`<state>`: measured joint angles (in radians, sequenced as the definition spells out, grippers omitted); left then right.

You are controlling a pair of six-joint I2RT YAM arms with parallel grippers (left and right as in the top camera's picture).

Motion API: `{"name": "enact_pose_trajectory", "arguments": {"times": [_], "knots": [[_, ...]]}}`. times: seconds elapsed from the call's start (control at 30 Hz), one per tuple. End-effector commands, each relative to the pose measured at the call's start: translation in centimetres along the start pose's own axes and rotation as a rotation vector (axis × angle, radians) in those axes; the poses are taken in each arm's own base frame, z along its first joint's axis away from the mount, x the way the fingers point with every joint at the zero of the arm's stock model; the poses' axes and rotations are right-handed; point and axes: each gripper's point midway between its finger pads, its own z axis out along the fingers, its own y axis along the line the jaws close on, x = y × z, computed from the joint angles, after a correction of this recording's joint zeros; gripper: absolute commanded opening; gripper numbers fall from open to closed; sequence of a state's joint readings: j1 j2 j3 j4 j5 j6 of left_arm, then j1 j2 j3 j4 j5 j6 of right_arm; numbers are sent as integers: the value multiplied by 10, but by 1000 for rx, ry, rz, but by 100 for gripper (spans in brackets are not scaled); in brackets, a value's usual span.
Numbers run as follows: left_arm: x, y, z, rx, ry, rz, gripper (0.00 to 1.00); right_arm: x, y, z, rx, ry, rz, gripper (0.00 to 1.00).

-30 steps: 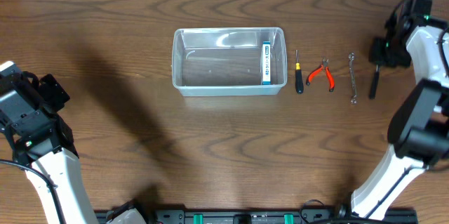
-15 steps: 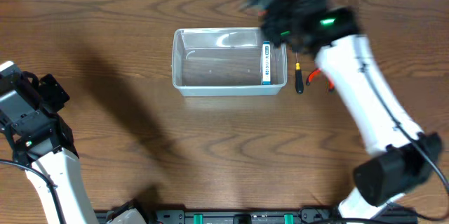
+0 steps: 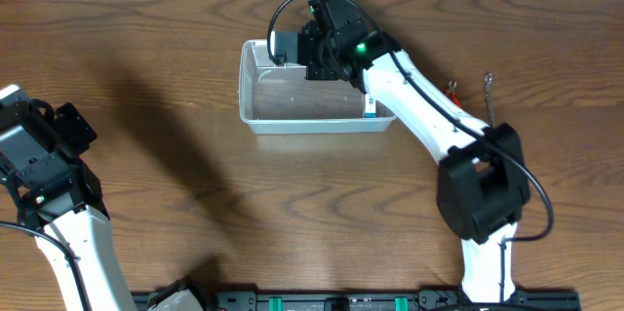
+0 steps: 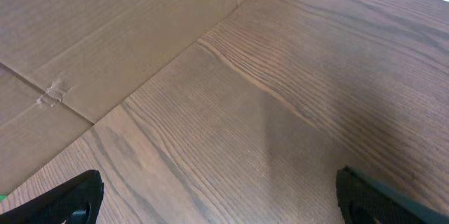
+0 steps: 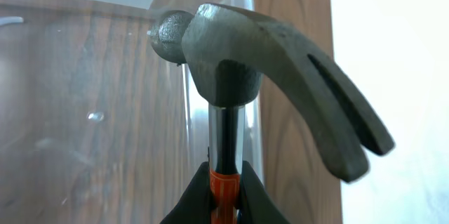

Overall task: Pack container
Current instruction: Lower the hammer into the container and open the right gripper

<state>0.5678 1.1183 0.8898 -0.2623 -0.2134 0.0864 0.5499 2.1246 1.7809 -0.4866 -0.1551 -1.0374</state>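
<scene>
My right gripper should lower the hammer (image 5: 273, 62) about 8 cm before releasing it, since the hammer is still held too high above the container's bottom.
The clear plastic container (image 3: 312, 128) stands at the back middle of the table, with a small blue-and-white box (image 3: 370, 104) inside at its right end. My right gripper (image 5: 224, 189) is shut on the orange-and-steel neck of a claw hammer (image 5: 273, 62). It holds the hammer over the container's back wall (image 5: 105, 112), head toward the left end. In the overhead view the right gripper (image 3: 314, 56) hangs over the container's back half. My left gripper (image 4: 221, 206) is open and empty over bare wood at the table's left.
Red-handled pliers (image 3: 451, 87) and a steel wrench (image 3: 488, 92) lie right of the container, partly behind my right arm. A cardboard wall (image 4: 105, 27) stands along the table's edge in the left wrist view.
My right arm has swung from the table's far right edge to over the container, carrying the hammer. The left arm has not moved.
</scene>
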Motion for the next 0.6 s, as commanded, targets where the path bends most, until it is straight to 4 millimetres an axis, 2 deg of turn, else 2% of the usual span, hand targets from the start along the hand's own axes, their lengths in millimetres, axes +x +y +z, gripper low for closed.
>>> {"name": "enact_pose_trajectory", "arguments": {"times": [0.0,0.1,0.4,0.57], "knots": [[-7,4,-1,-12,-11,8,98,-2,7,13,-30,-49,-36,1],[-7,4,-1,-12,-11,8,98,3,10,19,-40,-40,-26,1],[-7,4,-1,-12,-11,8,98,-5,22,24,-90,-80,76,1],[-7,4,-1,-12,-11,8,98,3,34,38,-128,-69,96,1]]}}
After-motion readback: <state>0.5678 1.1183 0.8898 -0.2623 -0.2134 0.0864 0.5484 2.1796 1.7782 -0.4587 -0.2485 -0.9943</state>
